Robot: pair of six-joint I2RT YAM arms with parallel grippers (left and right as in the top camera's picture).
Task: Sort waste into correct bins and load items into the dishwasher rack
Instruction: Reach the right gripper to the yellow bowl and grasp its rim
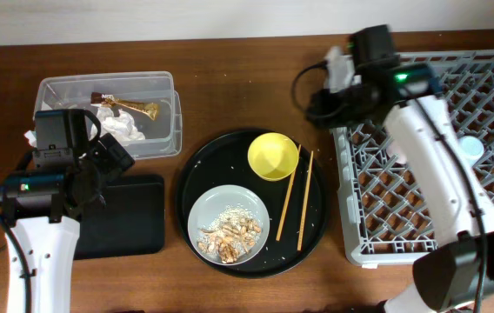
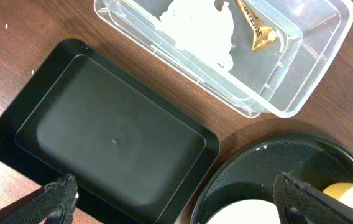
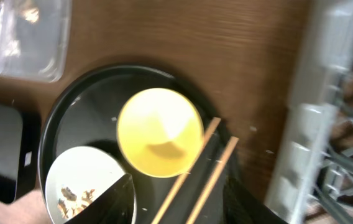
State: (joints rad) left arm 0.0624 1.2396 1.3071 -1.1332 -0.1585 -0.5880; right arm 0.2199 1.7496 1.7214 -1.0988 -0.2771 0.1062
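Note:
The yellow-green bowl (image 1: 272, 156) should go tilted into the dishwasher rack. My right gripper should next grab the bowl's rim on the side away from the chopsticks.
The clear tub (image 1: 164, 139) holds a crumpled white napkin (image 1: 123, 128) and a gold-and-brown wrapper (image 1: 134, 108). Below it lies the shallow black tray (image 1: 134, 217). My left gripper (image 2: 175, 194) hangs open over that tray's near corner, nothing between its fingers. On the round black tray (image 1: 312, 217) sit the yellow-green bowl (image 1: 272, 156), the chopsticks (image 1: 295, 196), and the grey plate (image 1: 221, 204) with rice and brown scraps (image 1: 230, 233). My right gripper (image 3: 183, 199) is open and empty, high above the chopsticks (image 3: 195, 168) and bowl (image 3: 158, 130). The dishwasher rack (image 1: 377, 191) holds a light blue cup (image 1: 471, 148).
The right arm reaches over the rack's upper left corner. The rack's pale side wall (image 3: 313, 124) stands just right of the round tray. A strip of bare wooden table separates the tub and the round tray.

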